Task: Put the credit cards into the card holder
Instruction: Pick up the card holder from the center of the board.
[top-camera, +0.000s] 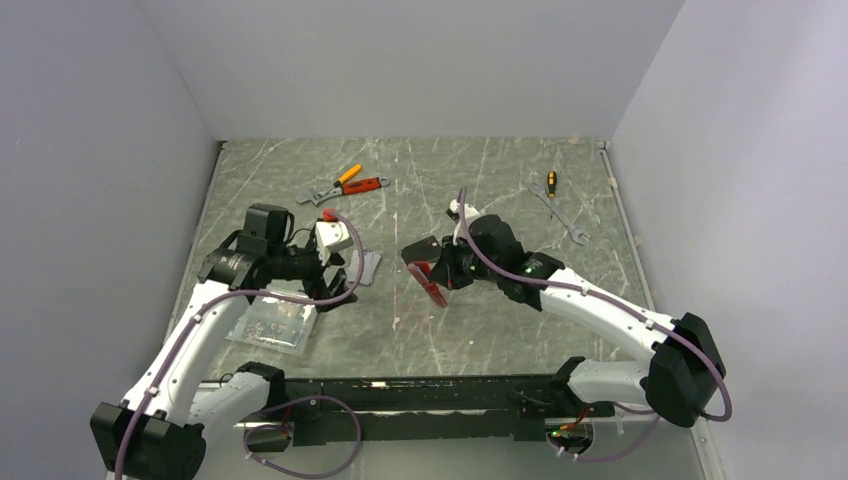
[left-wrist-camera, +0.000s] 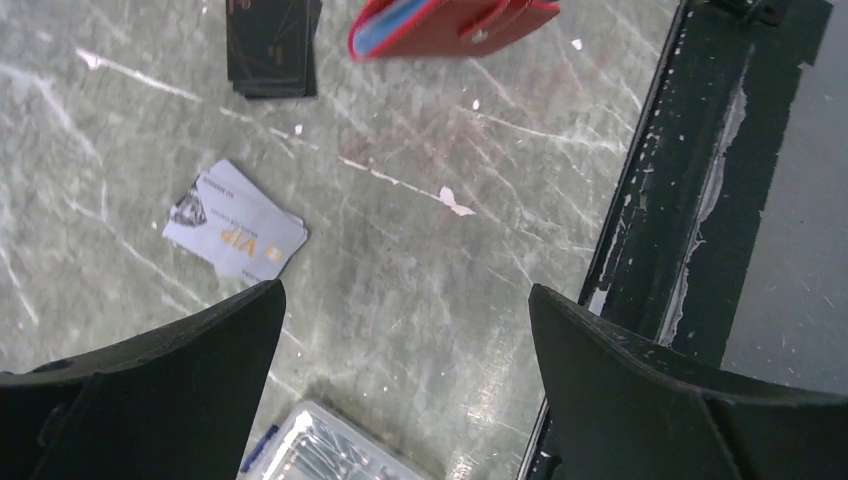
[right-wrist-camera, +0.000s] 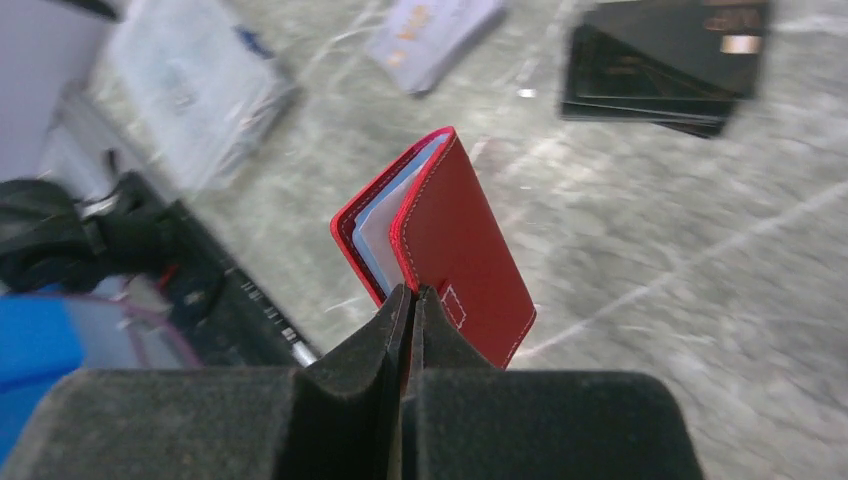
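The card holder needs to be ready for the credit cards, so my left gripper should next grab it by its edge with the blue lining (top-camera: 421, 273) (left-wrist-camera: 388, 27).
The red card holder (right-wrist-camera: 450, 250) hangs partly open above the table, its bluish lining showing. My right gripper (right-wrist-camera: 410, 297) is shut on one of its flaps. In the top view the holder (top-camera: 432, 290) is at my right gripper (top-camera: 443, 272), mid-table. It also shows in the left wrist view (left-wrist-camera: 450, 22). A few silver-white credit cards (left-wrist-camera: 235, 235) marked VIP lie overlapped flat on the table; they also show in the top view (top-camera: 369, 265) and the right wrist view (right-wrist-camera: 435, 30). My left gripper (left-wrist-camera: 405, 295) is open and empty above bare table, near the cards (top-camera: 335, 285).
A stack of black flat rectangles (left-wrist-camera: 272, 45) lies beyond the cards, also in the right wrist view (right-wrist-camera: 665, 60). A clear plastic box (top-camera: 272, 322) sits near the left arm. Wrenches (top-camera: 345, 185) and a screwdriver (top-camera: 560, 212) lie at the back. The black base rail (top-camera: 420, 395) runs along the near edge.
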